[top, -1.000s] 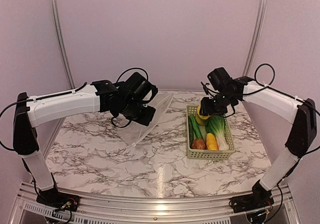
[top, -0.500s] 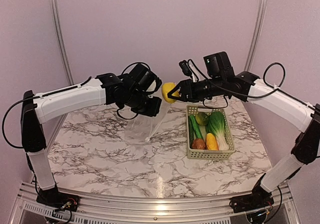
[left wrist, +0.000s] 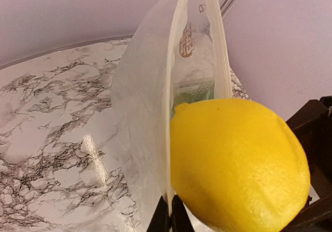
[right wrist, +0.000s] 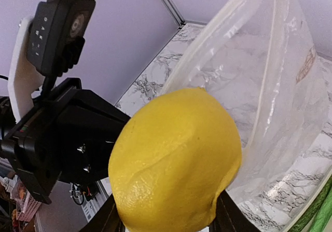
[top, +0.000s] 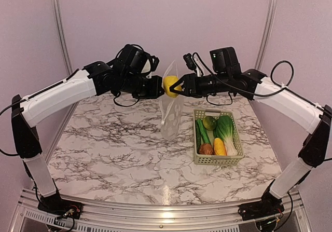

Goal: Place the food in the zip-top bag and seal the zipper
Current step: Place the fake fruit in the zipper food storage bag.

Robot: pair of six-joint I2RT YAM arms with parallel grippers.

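Note:
The bulk of the lemon (top: 169,84) is outside the bag's narrow opening, so it would likely fall outside if I opened now. My right gripper should move it about 5 cm outward and about 4 cm down into the bag before letting go.
The clear zip-top bag (top: 171,115) hangs upright above the table, and my left gripper (top: 157,86) is shut on its top edge. In the left wrist view the fingertips (left wrist: 170,215) pinch the thin zipper strip (left wrist: 173,71) of one wall, and the mouth gapes to the right. My right gripper (top: 177,85) is shut on the yellow lemon (top: 169,84), which sits right against the bag's mouth (right wrist: 259,86). The lemon (right wrist: 176,159) fills the right wrist view between both fingers (right wrist: 228,219). More food lies in the basket: cucumber (top: 202,131), bok choy (top: 226,131), corn (top: 219,147), a brown round item (top: 206,149).
The pale green slotted basket (top: 218,160) stands on the marble table at the right, also holding a green round fruit (top: 209,122). The two wrists nearly touch above the table's back middle. Metal frame posts (top: 59,29) rise at the back corners.
The right gripper carried the lemon from over the basket up and left to the bag's mouth. The left gripper lifted the bag off the table, so it now hangs upright.

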